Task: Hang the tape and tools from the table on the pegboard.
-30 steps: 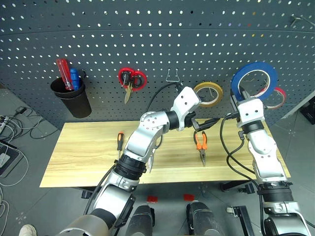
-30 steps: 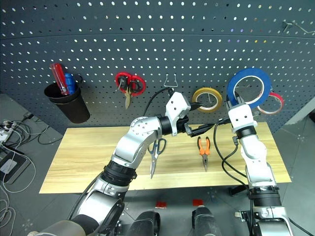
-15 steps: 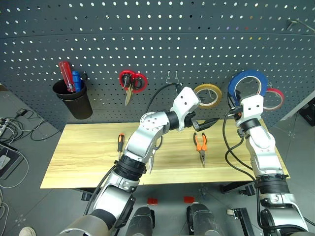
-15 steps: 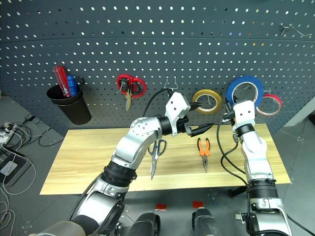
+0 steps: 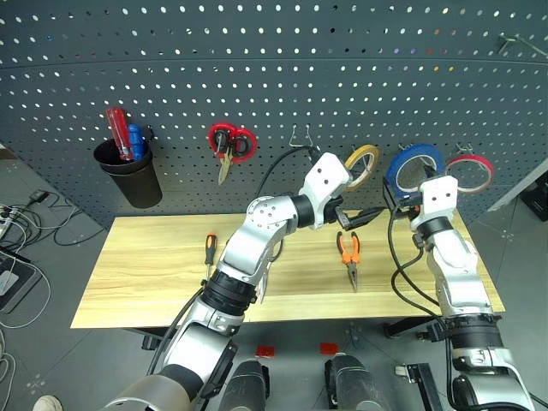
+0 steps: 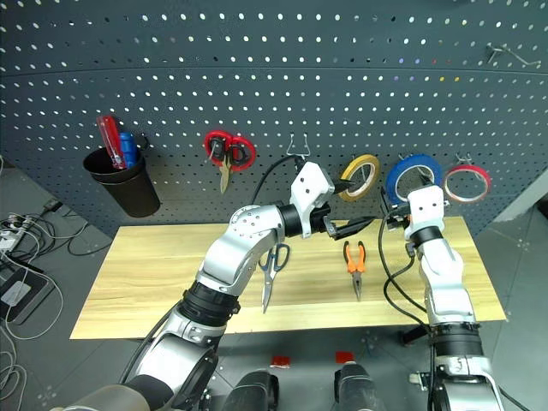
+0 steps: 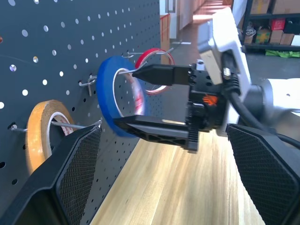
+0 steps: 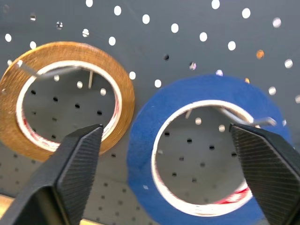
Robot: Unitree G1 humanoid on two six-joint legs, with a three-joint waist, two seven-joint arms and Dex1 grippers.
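I should hang the pliers on the pegboard, so my right gripper should first grab the pliers [image 5: 348,251] by their orange handles.
The blue tape [image 5: 415,166] hangs on a wire hook of the pegboard [image 5: 257,68], between the yellow roll and the red-and-white roll. My right gripper [image 8: 165,129] is open in front of it, one finger on each side of the ring [image 7: 108,101], gripping nothing. My left gripper [image 5: 358,211] is open and empty, held level above the table [image 5: 145,274] to the left of the tape. On the table lie the orange-handled pliers [image 5: 348,251], the slim screwdriver [image 5: 208,250] and the blue-handled scissors [image 6: 272,261], the scissors partly under my left arm.
A black cup [image 5: 128,175] with red and blue screwdrivers hangs at the left of the board. Red scissors [image 5: 229,141], an empty wire hook [image 5: 300,135], the yellow roll [image 5: 361,165] and the red-and-white roll [image 5: 469,171] hang along it. Cables lie on the floor at the left.
My right gripper came down with the blue tape, set it on the hook and opened, letting it go. The yellow roll now hangs tilted. My left arm has stayed still.
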